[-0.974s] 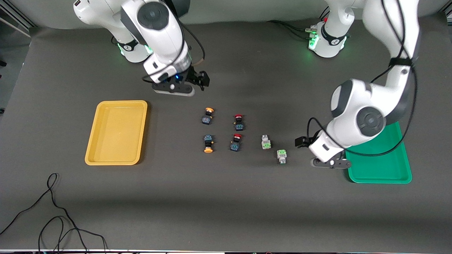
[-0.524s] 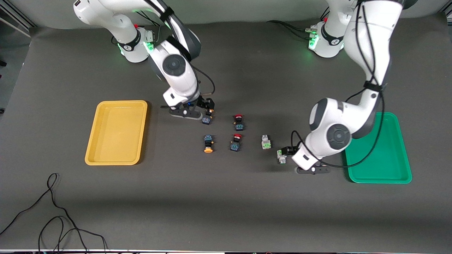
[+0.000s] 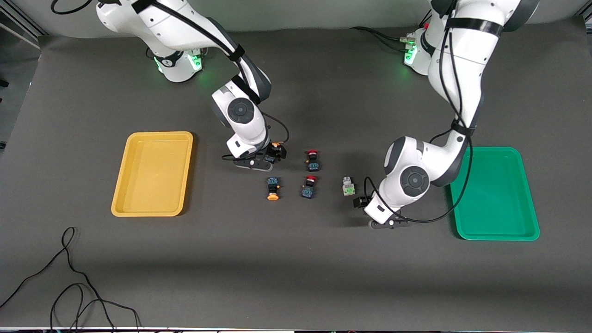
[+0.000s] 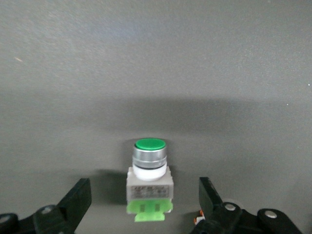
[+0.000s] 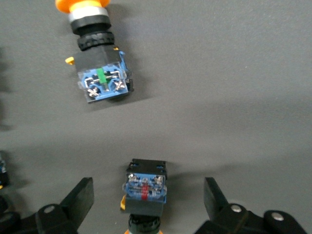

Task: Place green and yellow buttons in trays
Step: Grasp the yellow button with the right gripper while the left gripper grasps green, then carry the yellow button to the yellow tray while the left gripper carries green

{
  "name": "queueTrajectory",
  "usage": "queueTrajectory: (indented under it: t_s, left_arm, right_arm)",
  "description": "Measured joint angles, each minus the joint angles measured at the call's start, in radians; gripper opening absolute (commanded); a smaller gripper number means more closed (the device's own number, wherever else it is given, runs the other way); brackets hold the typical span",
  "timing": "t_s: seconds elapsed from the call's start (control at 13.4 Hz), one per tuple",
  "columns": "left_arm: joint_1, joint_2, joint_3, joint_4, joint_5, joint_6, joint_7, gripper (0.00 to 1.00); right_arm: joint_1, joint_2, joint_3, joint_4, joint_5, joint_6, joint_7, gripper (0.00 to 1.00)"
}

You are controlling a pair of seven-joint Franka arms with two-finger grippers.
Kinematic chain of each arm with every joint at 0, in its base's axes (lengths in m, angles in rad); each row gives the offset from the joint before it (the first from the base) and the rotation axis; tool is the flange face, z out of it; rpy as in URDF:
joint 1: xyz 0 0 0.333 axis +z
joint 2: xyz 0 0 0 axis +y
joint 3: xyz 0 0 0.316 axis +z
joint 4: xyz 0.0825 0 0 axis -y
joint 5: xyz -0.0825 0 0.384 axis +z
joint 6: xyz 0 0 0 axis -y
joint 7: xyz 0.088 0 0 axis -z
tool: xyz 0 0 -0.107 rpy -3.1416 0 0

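Observation:
My right gripper's fingers are around the blue body of the yellow-capped button in the right wrist view. I need to close my right gripper now. Closing now would hold the button.
My right gripper (image 3: 274, 155) is open, low over the yellow-capped button (image 3: 275, 146) that lies farther from the front camera. In the right wrist view that button (image 5: 144, 191) lies between the open fingers (image 5: 78, 200) without touching them. The second yellow-capped button (image 3: 273, 188) lies nearer the camera and also shows in the right wrist view (image 5: 97, 68). My left gripper (image 3: 365, 204) is open, low around a green button (image 4: 148, 185) that the hand hides in the front view. The other green button (image 3: 348, 186) lies beside it. The yellow tray (image 3: 152, 175) and the green tray (image 3: 495, 199) hold nothing.
Two dark buttons with red caps (image 3: 313, 160) (image 3: 309, 186) lie between the yellow-capped and green buttons. A black cable (image 3: 69, 277) loops on the table near the front edge, at the right arm's end.
Both arms have come down and in. The right gripper moved onto the farther yellow-capped button. The left gripper moved from beside the green tray onto the nearer green button.

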Motion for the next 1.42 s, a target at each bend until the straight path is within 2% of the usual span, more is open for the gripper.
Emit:
queueTrajectory:
  t_s: [0.07, 0.15, 0.3, 0.45, 0.52, 0.67, 0.9, 1.12, 1.27, 1.42]
  left_arm:
    - [-0.003, 0.006, 0.000, 0.000, 0.000, 0.001, -0.005, 0.04]
    - [-0.005, 0.008, 0.000, 0.000, 0.000, 0.001, -0.009, 0.00]
    - [-0.005, 0.008, 0.002, 0.001, 0.000, 0.001, -0.028, 0.00]
    - [-0.005, 0.008, 0.002, 0.003, 0.000, 0.001, -0.048, 0.00]
    - [-0.005, 0.008, 0.002, 0.005, 0.000, 0.001, -0.053, 0.00]
    - [-0.005, 0.008, 0.002, 0.014, 0.000, 0.000, -0.061, 0.00]
    - [-0.004, -0.009, 0.010, 0.037, 0.005, -0.033, -0.063, 0.00]
    - [0.009, -0.083, 0.022, 0.108, 0.038, -0.233, -0.063, 0.00]
    - [0.040, -0.149, 0.028, 0.174, 0.048, -0.420, -0.062, 0.00]
    - [0.097, -0.215, 0.031, 0.215, 0.059, -0.565, -0.021, 0.00]
  right_arm:
    - [0.001, 0.005, -0.001, 0.001, 0.000, 0.004, 0.000, 0.98]
    - [0.001, 0.007, -0.001, 0.002, 0.000, 0.005, 0.001, 0.95]
    - [0.001, 0.011, -0.002, 0.002, 0.000, 0.011, 0.001, 0.76]
    - [0.001, 0.016, -0.003, 0.002, 0.000, 0.015, 0.001, 0.48]
    - [0.001, 0.018, -0.003, 0.002, 0.000, 0.015, 0.001, 0.43]
    - [0.001, 0.018, -0.003, 0.003, 0.000, 0.016, 0.002, 0.36]
    - [0.002, 0.019, -0.003, 0.008, 0.000, 0.016, 0.002, 0.31]
    - [0.002, 0.017, -0.006, 0.042, 0.000, -0.015, 0.002, 0.31]
    - [0.001, -0.008, -0.012, 0.137, 0.000, -0.192, 0.002, 0.31]
    - [-0.001, -0.057, -0.034, 0.264, 0.000, -0.428, 0.000, 0.31]
